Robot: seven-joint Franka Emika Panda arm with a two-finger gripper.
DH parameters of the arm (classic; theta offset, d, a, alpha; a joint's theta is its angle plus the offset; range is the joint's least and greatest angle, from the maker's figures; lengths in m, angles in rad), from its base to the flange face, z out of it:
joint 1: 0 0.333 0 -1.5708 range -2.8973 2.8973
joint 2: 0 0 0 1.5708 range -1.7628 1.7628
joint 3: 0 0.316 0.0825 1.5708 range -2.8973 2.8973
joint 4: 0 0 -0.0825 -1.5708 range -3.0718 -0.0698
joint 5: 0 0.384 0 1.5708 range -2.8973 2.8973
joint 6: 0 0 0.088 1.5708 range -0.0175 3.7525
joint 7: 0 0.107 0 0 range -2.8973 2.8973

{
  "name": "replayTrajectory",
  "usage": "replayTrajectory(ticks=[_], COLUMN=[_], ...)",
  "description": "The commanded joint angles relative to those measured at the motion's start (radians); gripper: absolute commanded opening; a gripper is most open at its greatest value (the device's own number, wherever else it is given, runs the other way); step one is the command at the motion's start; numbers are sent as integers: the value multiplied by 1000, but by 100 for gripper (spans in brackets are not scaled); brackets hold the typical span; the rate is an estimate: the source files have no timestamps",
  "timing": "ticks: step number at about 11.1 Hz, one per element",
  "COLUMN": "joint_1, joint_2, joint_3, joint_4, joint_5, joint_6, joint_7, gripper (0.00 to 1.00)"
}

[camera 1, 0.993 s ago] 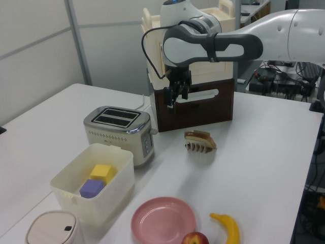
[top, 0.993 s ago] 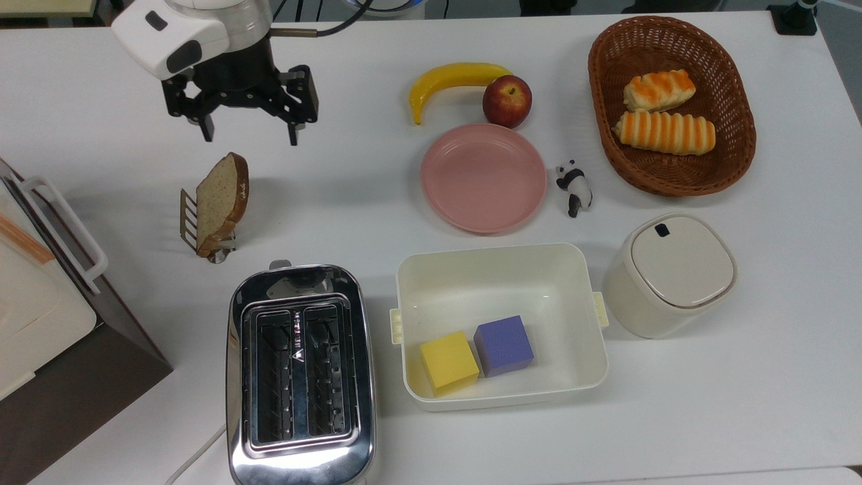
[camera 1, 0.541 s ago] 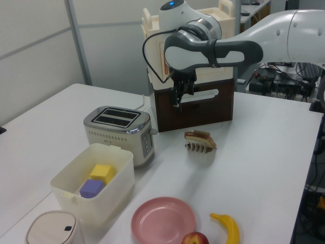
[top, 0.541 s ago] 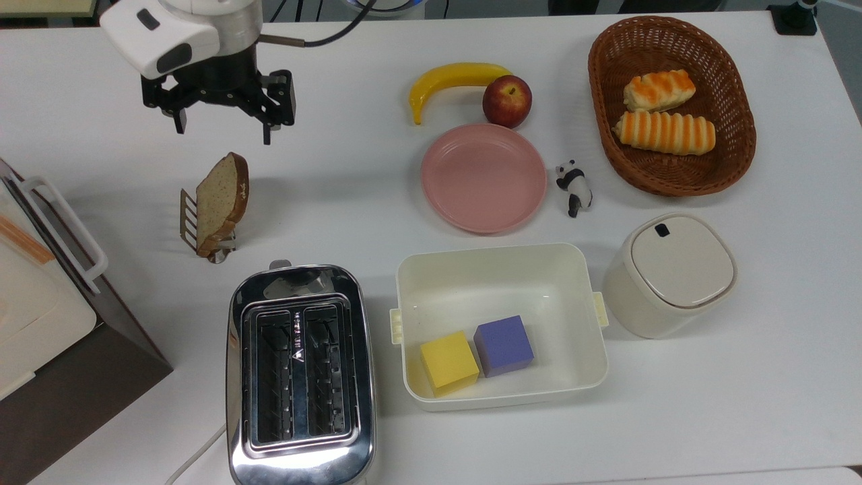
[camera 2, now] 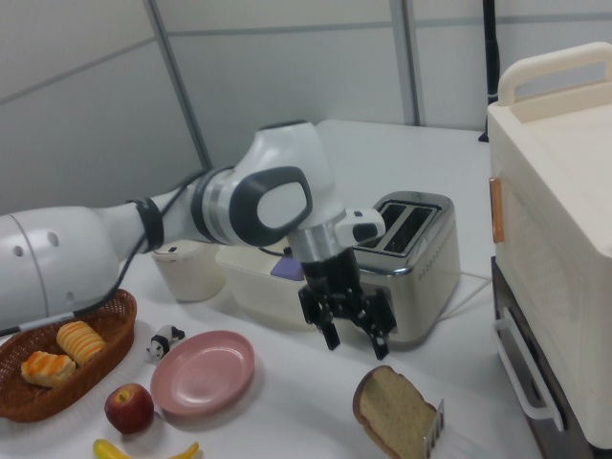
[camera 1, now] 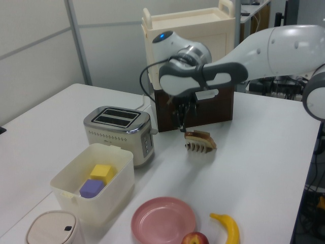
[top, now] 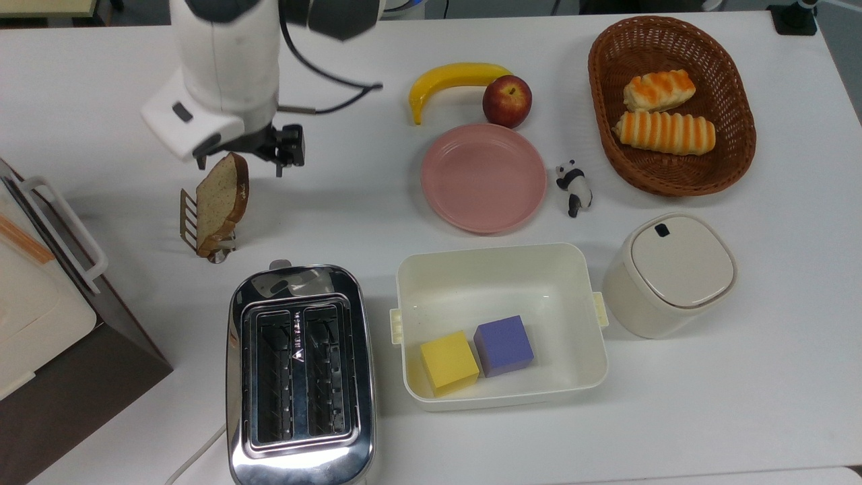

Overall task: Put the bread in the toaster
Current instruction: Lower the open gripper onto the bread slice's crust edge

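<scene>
My gripper grips the bread by its crusted top edge (camera 1: pixel 198 134) next, to put the bread in the toaster (camera 1: pixel 119 129).
The bread (top: pixel 221 199), a speckled tan slice with a dark crust, leans upright in a small wire toast rack (top: pixel 189 220) on the white table. It also appears as bread (camera 1: pixel 199 135) and bread (camera 2: pixel 395 417). My gripper (top: pixel 240 164) hangs open just above the slice's rounded top edge, touching nothing. In the right view, the gripper (camera 2: pixel 355 338) has its two black fingers spread apart over the slice. The chrome toaster (top: pixel 300 374) stands nearer the top view's bottom edge, both slots empty; the same toaster (camera 1: pixel 119 129) is right of the rack.
A brown and cream box (top: pixel 47 316) sits at the top view's left. A white bin (top: pixel 498 269) holds yellow and purple cubes. Pink plate (top: pixel 483 176), banana (top: pixel 452 79), apple (top: pixel 506 101), panda figure (top: pixel 574 186), basket (top: pixel 735 148) of striped rolls and lidded container (top: pixel 670 273) lie to the top view's right.
The arm has come down and shifted slightly sideways. The gripper now hangs right above the bread's top, still open. The bread and rack have not moved.
</scene>
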Motion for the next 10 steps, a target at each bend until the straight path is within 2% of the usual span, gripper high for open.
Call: replayTrajectory(ticks=[1,2,4,7,9,10], joint_1=[10,10,12,13,13,13], joint_2=[42,54,67,59,56,53], joint_3=[-4,-4,-2,-2,-4,-4], joint_4=[-7,-9,-9,-6,1,4], joint_5=[-66,-76,-95,-95,-96,-98], joint_6=[14,14,14,6,3,0], joint_7=[12,10,0,-26,-26,-26], gripper=[95,86,53,21,9,5])
